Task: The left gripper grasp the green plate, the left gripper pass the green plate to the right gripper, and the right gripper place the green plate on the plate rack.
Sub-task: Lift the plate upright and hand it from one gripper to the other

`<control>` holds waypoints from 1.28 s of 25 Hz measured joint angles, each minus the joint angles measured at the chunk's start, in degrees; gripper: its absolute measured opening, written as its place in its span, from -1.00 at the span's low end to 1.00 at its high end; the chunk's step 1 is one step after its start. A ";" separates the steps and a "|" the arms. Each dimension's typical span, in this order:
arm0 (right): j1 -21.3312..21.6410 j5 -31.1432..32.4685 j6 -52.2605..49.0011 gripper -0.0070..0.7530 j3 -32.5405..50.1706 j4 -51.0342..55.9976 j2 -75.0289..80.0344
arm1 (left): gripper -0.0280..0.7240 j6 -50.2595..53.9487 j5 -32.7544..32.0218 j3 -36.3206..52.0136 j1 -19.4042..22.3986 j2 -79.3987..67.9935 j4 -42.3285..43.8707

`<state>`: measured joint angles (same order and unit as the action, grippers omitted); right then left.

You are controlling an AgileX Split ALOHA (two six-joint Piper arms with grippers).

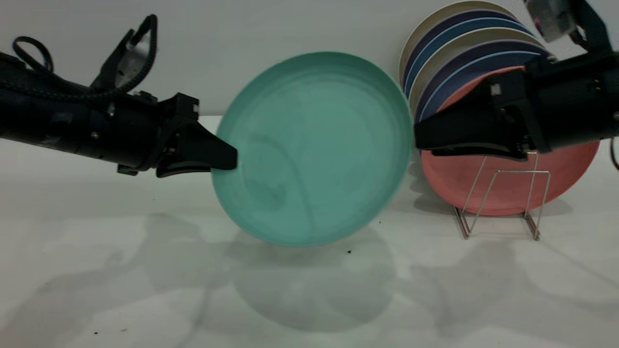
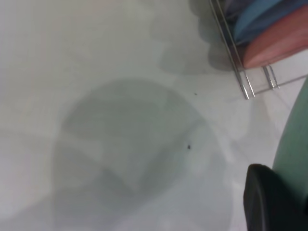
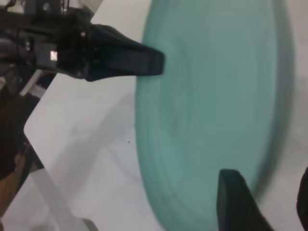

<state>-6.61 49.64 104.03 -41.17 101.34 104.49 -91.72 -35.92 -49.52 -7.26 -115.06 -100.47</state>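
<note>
My right gripper needs to put the green plate into the plate rack (image 1: 503, 203), so it should next grab the plate by its rim (image 1: 407, 130).
The green plate (image 1: 314, 150) stands on edge in the air above the table, its face towards the exterior camera. My left gripper (image 1: 232, 159) is shut on its left rim; the left wrist view shows one dark finger (image 2: 264, 202) against the green rim (image 2: 293, 139). My right gripper (image 1: 418, 140) is at the plate's right rim. In the right wrist view it (image 3: 267, 180) is open, with one finger (image 3: 233, 202) over the plate's face (image 3: 207, 106) and the other beyond the rim. The left gripper (image 3: 156, 62) shows there on the far rim. The plate rack (image 1: 503, 203) stands at the right.
A salmon-pink plate (image 1: 508, 188) leans in the rack behind the empty front slot, with several blue and cream plates (image 1: 464, 43) behind it, partly hidden by my right arm. The rack's base rails (image 2: 245, 82) and pink plate (image 2: 279, 43) show in the left wrist view. The plate's shadow lies on the white table (image 1: 96, 270).
</note>
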 joint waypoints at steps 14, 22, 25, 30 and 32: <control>-1.94 -3.87 -0.42 -0.25 -1.01 0.00 0.25 | -0.88 0.18 -1.13 0.00 -5.90 0.00 0.03; -1.94 -7.46 -3.65 -0.71 -1.01 0.56 0.58 | -0.88 -0.21 -1.37 0.00 -5.93 0.12 0.03; -1.94 -8.33 -3.65 -0.71 -1.06 0.61 0.58 | -0.84 0.21 -0.42 0.00 -6.06 0.26 0.09; -2.07 -10.92 -3.46 -0.71 -1.18 0.62 0.58 | -0.45 2.79 1.26 0.00 -6.17 0.31 0.70; -2.07 -13.37 -2.92 -0.71 -1.18 0.56 0.58 | -0.17 3.02 2.57 0.00 -6.11 0.31 1.08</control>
<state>-8.68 36.27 101.11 -42.35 101.90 105.06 -88.70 -33.36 -49.52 -13.37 -114.75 -99.40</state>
